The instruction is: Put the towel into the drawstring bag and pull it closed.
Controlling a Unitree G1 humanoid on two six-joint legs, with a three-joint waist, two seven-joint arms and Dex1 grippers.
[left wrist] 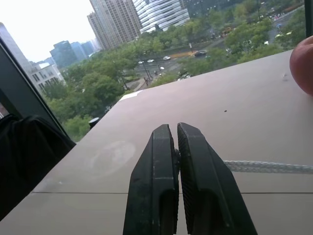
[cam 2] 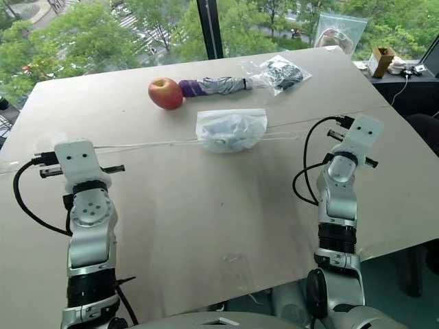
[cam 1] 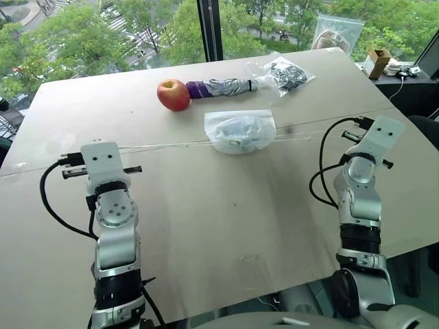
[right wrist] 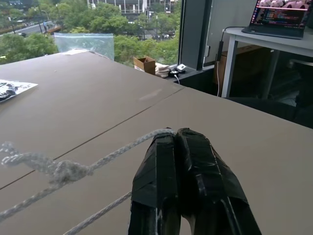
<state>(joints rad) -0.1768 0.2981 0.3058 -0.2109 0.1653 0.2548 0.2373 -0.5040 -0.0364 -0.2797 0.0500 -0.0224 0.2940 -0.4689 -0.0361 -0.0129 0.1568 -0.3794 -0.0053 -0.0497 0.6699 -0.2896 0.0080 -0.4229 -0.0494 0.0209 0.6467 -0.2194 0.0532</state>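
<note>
My left gripper needs to keep holding the cord and first move about 6 cm toward the drawstring bag and about 4 cm down. It's too early to let go, since the white cord (cam 1: 168, 145) now runs taut from my fingers to the drawstring bag (cam 1: 221, 122).
The drawstring bag (cam 1: 221, 122) lies bunched in the middle of the table, and the light-blue towel (cam 1: 244, 133) shows through its thin fabric. White cords run out from it to both sides: one (cam 1: 164, 145) toward my left hand, one (cam 1: 302, 136) toward my right. My left gripper (left wrist: 175, 128) is shut on its cord (left wrist: 269, 167), near the table's left side. Near the right edge, my right gripper (right wrist: 175, 133) is shut on the other cord (right wrist: 122, 149), which has a knot (right wrist: 58, 169) further along.
Beyond the bag lie a red apple (cam 1: 173, 94), a grey-purple folded umbrella (cam 1: 223, 88) and a clear plastic bag with dark contents (cam 1: 288, 74). Another clear bag (cam 1: 336, 31) stands at the far edge by the window. A side desk with a laptop (right wrist: 281, 19) is on the right.
</note>
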